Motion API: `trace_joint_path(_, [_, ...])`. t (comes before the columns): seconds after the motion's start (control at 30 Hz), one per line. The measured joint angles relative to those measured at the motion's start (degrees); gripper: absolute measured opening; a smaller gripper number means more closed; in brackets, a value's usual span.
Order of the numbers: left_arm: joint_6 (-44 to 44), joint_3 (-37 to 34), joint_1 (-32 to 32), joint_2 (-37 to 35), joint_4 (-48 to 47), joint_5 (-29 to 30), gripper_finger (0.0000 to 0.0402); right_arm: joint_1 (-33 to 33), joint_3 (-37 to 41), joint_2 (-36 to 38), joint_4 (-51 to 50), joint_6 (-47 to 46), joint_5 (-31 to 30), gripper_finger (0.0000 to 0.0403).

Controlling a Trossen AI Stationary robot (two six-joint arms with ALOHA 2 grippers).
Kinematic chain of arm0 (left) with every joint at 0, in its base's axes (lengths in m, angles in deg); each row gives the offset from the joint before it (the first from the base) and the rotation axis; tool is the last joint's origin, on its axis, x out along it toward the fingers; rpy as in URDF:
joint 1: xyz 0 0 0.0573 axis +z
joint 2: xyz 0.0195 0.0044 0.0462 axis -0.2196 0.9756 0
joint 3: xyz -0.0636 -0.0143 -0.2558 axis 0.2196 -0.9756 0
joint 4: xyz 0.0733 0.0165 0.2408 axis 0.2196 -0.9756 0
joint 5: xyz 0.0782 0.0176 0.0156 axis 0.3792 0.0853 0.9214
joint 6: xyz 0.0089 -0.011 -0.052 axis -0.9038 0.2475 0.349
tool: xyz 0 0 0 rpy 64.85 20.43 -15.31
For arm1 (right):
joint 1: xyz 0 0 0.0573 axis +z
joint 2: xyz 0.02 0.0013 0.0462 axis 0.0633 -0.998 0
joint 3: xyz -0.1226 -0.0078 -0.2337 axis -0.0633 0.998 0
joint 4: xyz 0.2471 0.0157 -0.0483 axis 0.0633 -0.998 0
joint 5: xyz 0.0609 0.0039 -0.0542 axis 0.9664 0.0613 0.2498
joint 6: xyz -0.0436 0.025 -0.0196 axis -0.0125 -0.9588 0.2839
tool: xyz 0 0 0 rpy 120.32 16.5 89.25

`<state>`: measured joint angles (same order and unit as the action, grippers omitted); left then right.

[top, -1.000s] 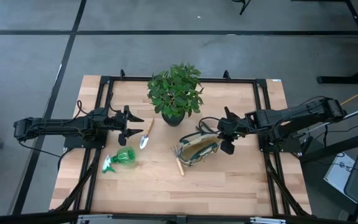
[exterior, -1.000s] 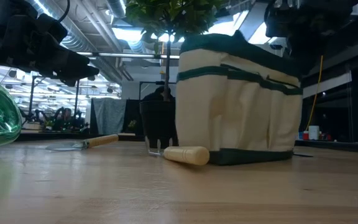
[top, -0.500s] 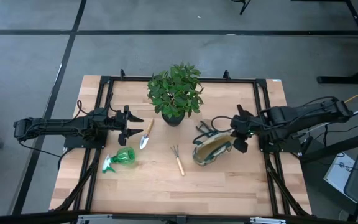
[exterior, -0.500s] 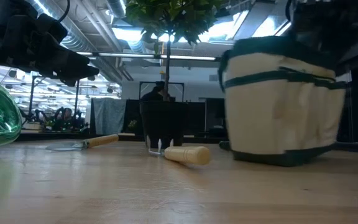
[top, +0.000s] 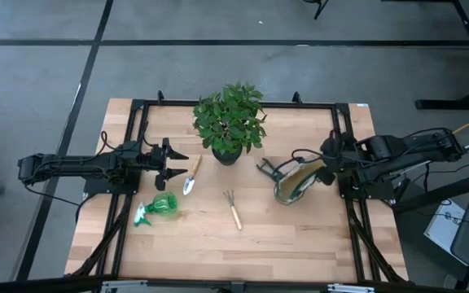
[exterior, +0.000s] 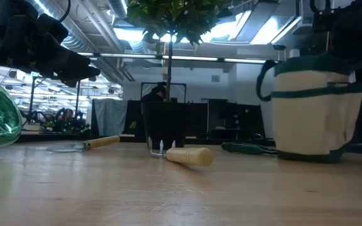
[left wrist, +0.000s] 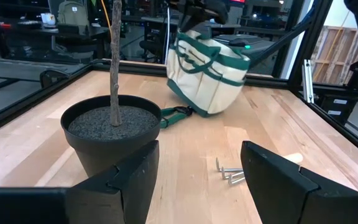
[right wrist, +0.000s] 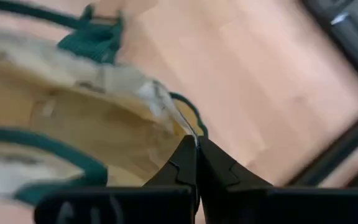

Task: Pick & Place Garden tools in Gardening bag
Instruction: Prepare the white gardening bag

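Note:
The cream gardening bag's body [top: 294, 184] slants sideways over the table, so my right gripper should keep holding the bag's rim and move about 4 cm outward and about 1 cm down until the bag is upright, before it lets go.
The cream gardening bag [top: 294, 182] with green trim stands tilted at the table's right, and my right gripper [top: 324, 169] is shut on its rim. Pruning shears [top: 265, 168] with green grips lie just left of the bag. The pronged hand rake [top: 234, 208] lies flat at the middle. Left of it are the silver trowel [top: 190, 176] and the green spray bottle [top: 156, 208], lying on its side. My left gripper [top: 182, 163] hovers open and level beside the trowel, holding nothing. My right gripper pinches the bag's top rim, a cream cloth edge [right wrist: 166, 111], between its two shut fingers. The fingers slant down from the table's right side. The bag leans over below them, its bottom [exterior: 307, 154] on the table.
A leafy plant in a black pot [top: 228, 122] stands at the far middle, close to the shears and trowel. A black frame [top: 344, 122] runs round the tabletop. Bare wood lies along the near edge [top: 243, 252].
My right gripper, still shut on the rim, has drawn back toward the table's right edge and risen a little, tipping further downward. The bag has slid right with it, off the rake's prongs, and leans more; the shears now show clear of it.

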<state>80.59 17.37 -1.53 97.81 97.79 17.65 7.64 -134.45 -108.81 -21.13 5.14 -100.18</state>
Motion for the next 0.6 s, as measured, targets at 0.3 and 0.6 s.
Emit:
trace_joint_path(0.3, [0.0,0.0,0.0,0.0,0.0,0.0,0.0224,-0.1,0.0,-0.2,-0.2,0.5,-9.3,0.0001])
trace_joint_path(0.6, [0.0,0.0,0.0,0.0,0.0,0.0,0.0224,-0.8,0.0,-0.4,-0.2,0.6,-9.8,0.0001])
